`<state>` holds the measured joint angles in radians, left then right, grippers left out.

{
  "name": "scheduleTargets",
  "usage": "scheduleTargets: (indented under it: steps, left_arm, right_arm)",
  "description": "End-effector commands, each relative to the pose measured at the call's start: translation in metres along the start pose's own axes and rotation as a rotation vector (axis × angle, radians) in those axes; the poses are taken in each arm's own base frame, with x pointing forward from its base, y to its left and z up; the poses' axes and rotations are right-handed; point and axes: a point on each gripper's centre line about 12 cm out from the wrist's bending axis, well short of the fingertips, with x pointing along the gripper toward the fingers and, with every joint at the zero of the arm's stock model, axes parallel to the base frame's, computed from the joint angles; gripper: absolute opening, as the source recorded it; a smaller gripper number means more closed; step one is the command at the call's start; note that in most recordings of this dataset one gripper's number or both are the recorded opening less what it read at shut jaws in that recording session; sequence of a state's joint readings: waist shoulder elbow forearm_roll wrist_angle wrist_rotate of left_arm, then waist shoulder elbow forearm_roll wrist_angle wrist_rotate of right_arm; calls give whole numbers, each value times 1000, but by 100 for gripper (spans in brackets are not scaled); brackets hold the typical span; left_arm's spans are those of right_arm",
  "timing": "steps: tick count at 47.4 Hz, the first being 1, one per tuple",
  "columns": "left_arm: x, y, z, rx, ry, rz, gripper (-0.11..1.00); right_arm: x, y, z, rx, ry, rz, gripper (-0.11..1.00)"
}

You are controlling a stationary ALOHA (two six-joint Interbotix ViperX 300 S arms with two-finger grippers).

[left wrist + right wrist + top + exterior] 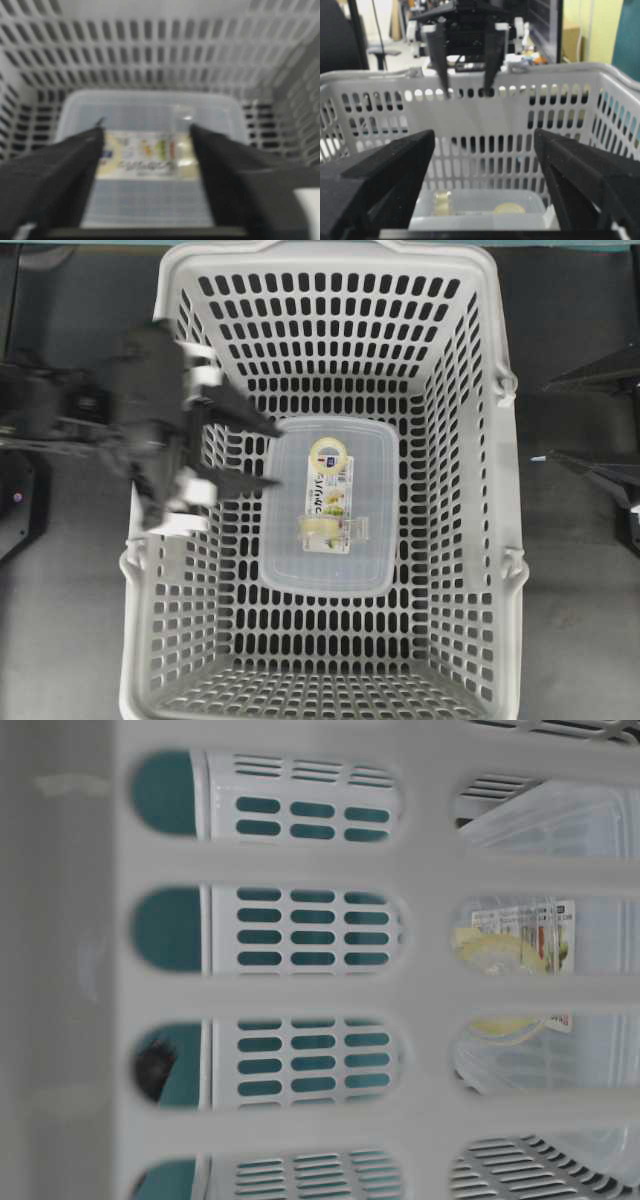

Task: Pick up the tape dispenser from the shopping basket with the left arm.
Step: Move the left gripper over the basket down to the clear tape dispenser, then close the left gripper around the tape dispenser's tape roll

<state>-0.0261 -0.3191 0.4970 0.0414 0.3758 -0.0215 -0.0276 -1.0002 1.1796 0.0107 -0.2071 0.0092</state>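
The yellow tape makes the roll end bulky beside a slim clear arm (pixel 355 529), so my left gripper should next grab the tape dispenser by its roll end (pixel 320 528).
The tape dispenser (pixel 330 498), a clear plastic holder with a pale yellow roll, stands on edge in the middle of the grey shopping basket (pixel 512 502), over a translucent container (pixel 372 550). I cannot tell whether it rests on the lid or inside. My left gripper (pixel 277 455) is open above the basket's left wall, with the fingertips pointing inward toward the card and apart from it. In the left wrist view the dispenser (pixel 147 155) shows between the spread fingers (pixel 60 170). My right gripper (pixel 546 422) stands open outside the right wall, holding nothing.
The basket's slotted walls (pixel 150 45) rise on all sides of the container (pixel 150 107). From the right wrist view the left gripper (pixel 465 87) hangs over the far rim (pixel 560 70). Dark tabletop (pixel 80 620) surrounds the basket.
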Motion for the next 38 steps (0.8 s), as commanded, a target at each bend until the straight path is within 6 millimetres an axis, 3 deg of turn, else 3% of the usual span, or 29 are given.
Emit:
scheduleTargets:
  steps: [1, 4, 20, 33, 38]
  left_arm:
    - [17, -4, 14, 15, 78, -6, 78]
    - [35, -9, 11, 26, 177, -15, 88]
    - [99, -33, -18, 53, 447, -44, 86]
    - [121, -37, -41, 15, 528, -35, 84]
    - [122, -35, -44, -40, 539, -17, 78]
  right_arm:
    - [2, 0, 6, 1, -5, -2, 76]
    - [2, 0, 6, 3, -3, -2, 76]
    - [-1, 0, 10, 3, -18, -2, 76]
    - [-2, 0, 9, 3, -18, -2, 76]
    - [-2, 0, 9, 2, -18, -2, 76]
